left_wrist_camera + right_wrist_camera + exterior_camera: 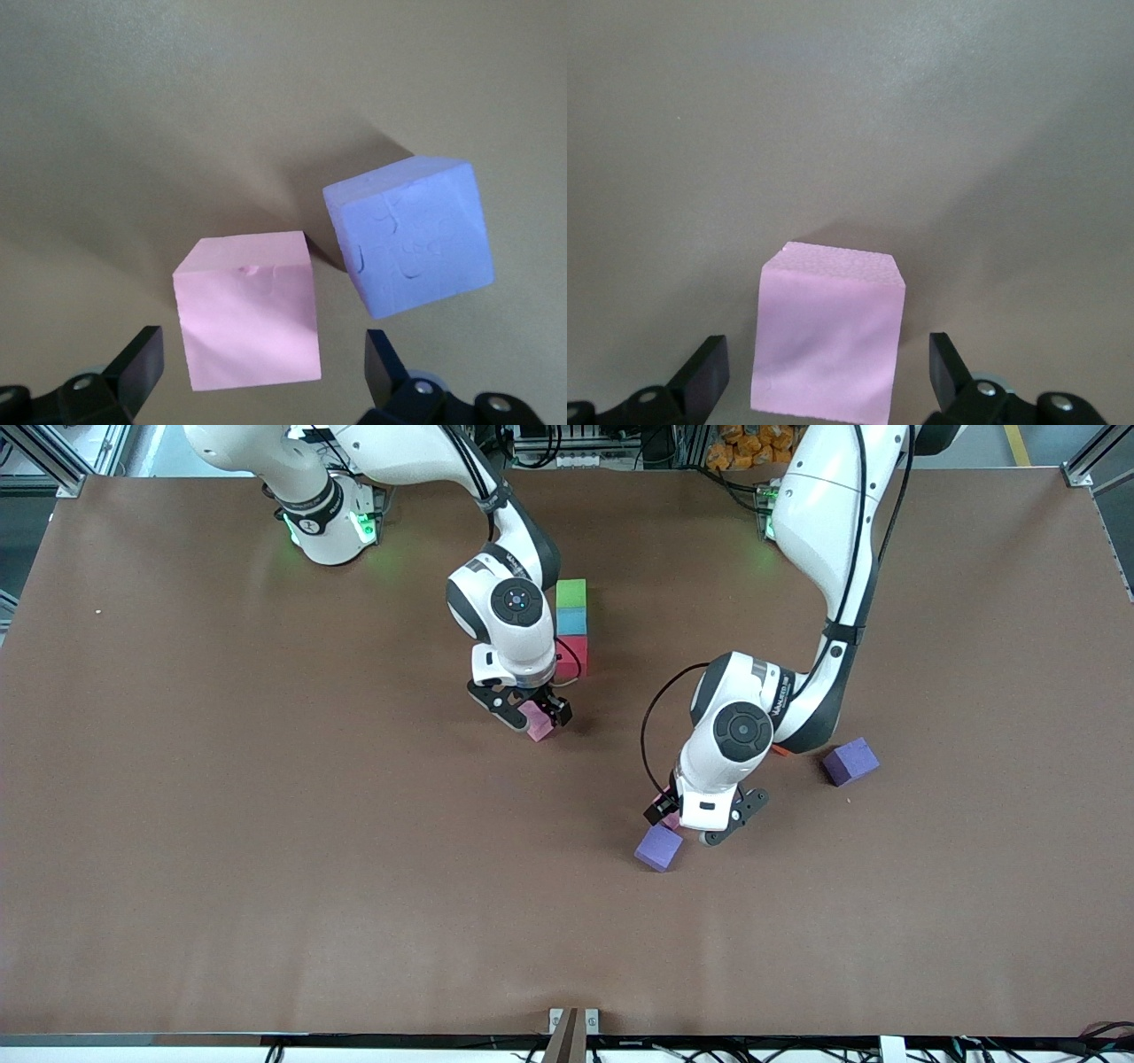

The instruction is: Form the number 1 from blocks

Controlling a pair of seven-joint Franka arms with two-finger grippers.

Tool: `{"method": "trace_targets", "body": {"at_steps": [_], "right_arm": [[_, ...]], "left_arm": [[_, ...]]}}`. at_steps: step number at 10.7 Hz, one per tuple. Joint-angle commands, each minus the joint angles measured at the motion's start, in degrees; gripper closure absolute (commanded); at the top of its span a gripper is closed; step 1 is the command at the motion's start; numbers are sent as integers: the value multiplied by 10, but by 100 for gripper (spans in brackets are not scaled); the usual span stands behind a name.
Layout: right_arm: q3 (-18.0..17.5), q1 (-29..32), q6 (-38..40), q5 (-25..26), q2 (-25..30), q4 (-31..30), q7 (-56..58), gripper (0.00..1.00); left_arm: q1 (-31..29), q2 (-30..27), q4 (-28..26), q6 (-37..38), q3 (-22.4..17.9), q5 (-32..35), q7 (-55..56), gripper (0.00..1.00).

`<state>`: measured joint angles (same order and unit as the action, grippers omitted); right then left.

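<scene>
My left gripper grabs the second pink cube by its opposite sides next, to extend the column of blocks into a number 1.
A green cube (571, 592), a light blue cube (571, 621) and a red cube (571, 655) lie touching in a straight column, the green one farthest from the front camera. My right gripper (529, 710) is low over the table just nearer than the red cube. It is open astride a pink cube (538, 724), which rests on the table with a gap to each finger (709, 363). My left gripper (702, 819) is also open around the second pink cube (248, 310), with both fingers (140, 359) apart from it. That cube is mostly hidden under the hand in the front view.
A purple cube (658, 848) sits right beside the left gripper's pink cube, a little nearer the front camera. Another purple cube (850, 761) lies toward the left arm's end. An orange sliver (780, 751) shows under the left arm.
</scene>
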<state>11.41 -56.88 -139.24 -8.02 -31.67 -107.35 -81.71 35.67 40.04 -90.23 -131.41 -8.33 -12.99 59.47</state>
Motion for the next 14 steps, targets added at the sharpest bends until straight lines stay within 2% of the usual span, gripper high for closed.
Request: {"method": "trace_targets", "body": {"at_steps": [1, 3, 4, 5, 6, 7, 10, 13, 14], "right_arm": [[2, 3, -8, -5, -20, 12, -8, 0], [2, -3, -8, 0, -21, 10, -6, 0], [1, -3, -7, 2, -21, 10, 0, 14], [1, -5, -7, 6, -21, 10, 7, 33], [1, -9, -5, 18, -20, 11, 28, 44], [1, -14, -3, 23, -18, 13, 51, 47], [-1, -36, -2, 25, -16, 35, 113, 41], [-3, -51, -2, 33, -20, 36, 225, 40], [-4, -53, -1, 47, -22, 35, 256, 39]], "left_arm": [[2, 7, 15, 10, -3, -16, 0, 0], [3, 19, 15, 9, -3, -16, 0, 0], [4, 22, 15, 10, -3, -16, 0, 0], [5, 25, 15, 10, -3, -15, 0, 0], [5, 25, 15, 10, -3, -15, 0, 0], [5, 26, 15, 9, -3, -15, -1, 0], [5, 34, 16, 9, -3, -15, -5, 2], [2, 34, 16, 8, -3, -14, -14, 33], [2, 34, 16, 8, -3, -14, -22, 51]]}}
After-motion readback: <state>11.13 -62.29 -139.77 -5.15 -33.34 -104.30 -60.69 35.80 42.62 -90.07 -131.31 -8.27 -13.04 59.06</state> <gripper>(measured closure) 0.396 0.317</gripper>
